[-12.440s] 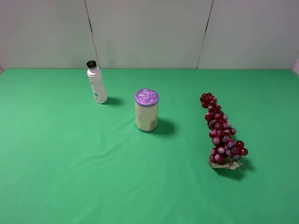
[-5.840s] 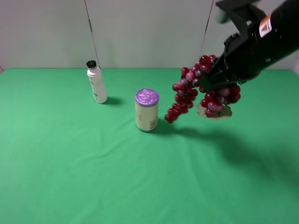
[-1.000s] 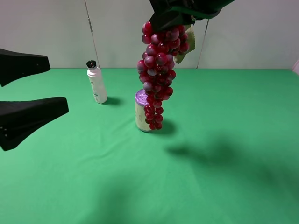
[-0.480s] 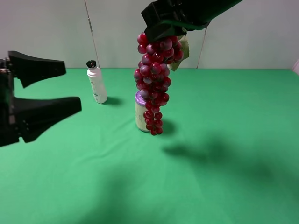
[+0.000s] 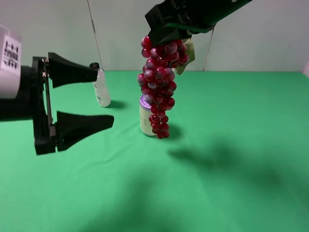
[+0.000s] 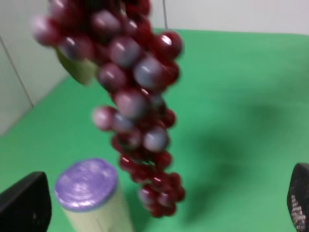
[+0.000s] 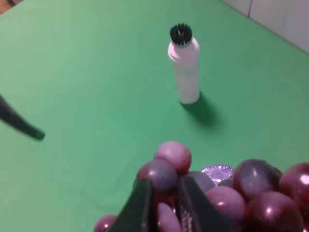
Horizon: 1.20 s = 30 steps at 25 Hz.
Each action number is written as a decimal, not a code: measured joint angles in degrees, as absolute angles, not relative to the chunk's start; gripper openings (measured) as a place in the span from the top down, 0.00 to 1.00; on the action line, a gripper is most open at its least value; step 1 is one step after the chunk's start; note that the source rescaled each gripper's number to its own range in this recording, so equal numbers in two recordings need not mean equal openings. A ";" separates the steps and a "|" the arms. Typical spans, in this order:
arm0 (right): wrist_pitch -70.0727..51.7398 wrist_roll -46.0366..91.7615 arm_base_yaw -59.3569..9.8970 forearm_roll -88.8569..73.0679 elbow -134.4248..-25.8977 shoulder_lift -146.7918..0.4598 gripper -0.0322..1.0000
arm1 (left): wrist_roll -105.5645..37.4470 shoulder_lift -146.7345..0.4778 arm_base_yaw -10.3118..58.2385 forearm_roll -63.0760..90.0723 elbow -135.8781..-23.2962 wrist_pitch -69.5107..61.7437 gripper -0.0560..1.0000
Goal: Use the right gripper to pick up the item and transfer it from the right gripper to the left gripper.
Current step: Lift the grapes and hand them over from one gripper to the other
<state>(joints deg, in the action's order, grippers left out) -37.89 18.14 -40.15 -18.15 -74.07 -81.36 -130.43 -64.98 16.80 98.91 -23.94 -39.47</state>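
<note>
The bunch of grapes needs to go over from my right gripper to my left gripper, so next my left gripper needs to grab it by its tapering middle (image 5: 161, 99) (image 6: 143, 129).
The item, a long bunch of dark red and purple grapes (image 5: 159, 82) with a pale leaf (image 5: 187, 50), hangs in the air above the green table. My right gripper (image 5: 166, 34) is shut on its top end. In the right wrist view the closed fingers (image 7: 140, 208) pinch between the top grapes (image 7: 251, 193). My left gripper (image 5: 106, 96) stands open at the left, pointing toward the bunch and apart from it. The left wrist view shows the grapes (image 6: 135, 96) ahead, between the two wide-set fingertips (image 6: 24, 203).
A purple-lidded can (image 5: 144, 116) stands right behind the hanging bunch's lower end, and shows to the left of it in the left wrist view. A white bottle (image 5: 101, 92) stands at the back left, partly behind my left gripper's upper finger.
My left gripper has come in from the left edge toward the grapes, staying open. The right gripper and the bunch have shifted up and toward the middle, the bunch now off the table.
</note>
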 joint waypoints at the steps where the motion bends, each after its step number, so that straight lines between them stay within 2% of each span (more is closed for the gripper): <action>1: -37.89 18.14 -40.15 -18.15 -74.07 -81.36 0.97 | -130.43 -65.75 16.97 99.05 -24.44 -39.65 0.02; 7: -37.89 18.14 -40.15 -18.27 -74.07 -81.36 0.97 | -130.64 -74.02 21.42 99.10 -28.21 -40.13 0.02; 20: -38.13 18.14 -40.15 -18.27 -74.07 -81.36 0.97 | -130.66 -81.78 29.18 99.10 -37.25 -35.16 0.06; 30: -38.21 18.14 -40.15 -17.72 -74.07 -81.36 0.97 | -130.59 -85.10 29.88 99.15 -40.80 -32.82 0.10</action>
<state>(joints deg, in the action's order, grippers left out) -38.21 18.14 -40.15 -17.72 -74.07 -81.36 -130.59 -85.10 29.88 99.15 -40.80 -32.82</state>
